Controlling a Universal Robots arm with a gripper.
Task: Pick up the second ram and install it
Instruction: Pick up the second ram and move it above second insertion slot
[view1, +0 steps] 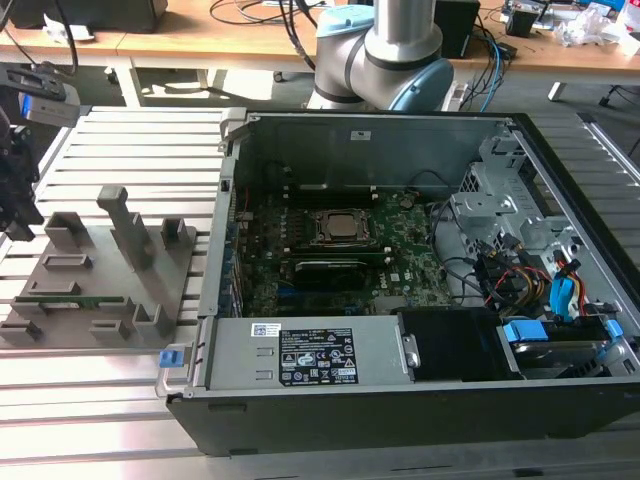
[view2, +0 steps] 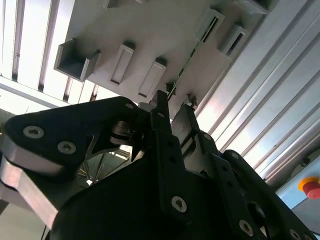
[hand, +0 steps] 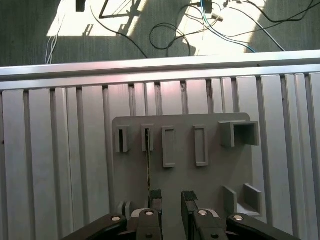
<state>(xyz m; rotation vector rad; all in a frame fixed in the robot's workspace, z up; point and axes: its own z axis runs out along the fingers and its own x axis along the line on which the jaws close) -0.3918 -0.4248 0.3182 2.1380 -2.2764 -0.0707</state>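
Observation:
I will next use my gripper to grab the ram by its bare middle part (view1: 75, 301), because slot blocks surround both ends of the ram.
The second ram (view1: 75, 300) is a thin green stick standing on edge in slots of the grey fixture plate (view1: 110, 280), at the exterior view's left. In the first wrist view the ram (hand: 148, 160) appears edge-on as a narrow line; in the second wrist view the ram (view2: 187, 62) runs between two slot blocks. My gripper (view1: 18, 225) hangs above the plate's far-left end. The gripper (hand: 172, 196) is open with nothing between its black fingers (hand: 156, 196), and the ram lines up roughly with one finger rather than the gap. The gripper (view2: 173, 109) is still apart from the stick.
An open computer case (view1: 400, 400) lies at the exterior view's right, holding the green motherboard (view1: 400, 265), the processor socket (view1: 335, 228) and a black card (view1: 325, 268). The ribbed aluminium table (view1: 100, 430) carries both. Cables (hand: 200, 25) lie on the floor beyond the table edge.

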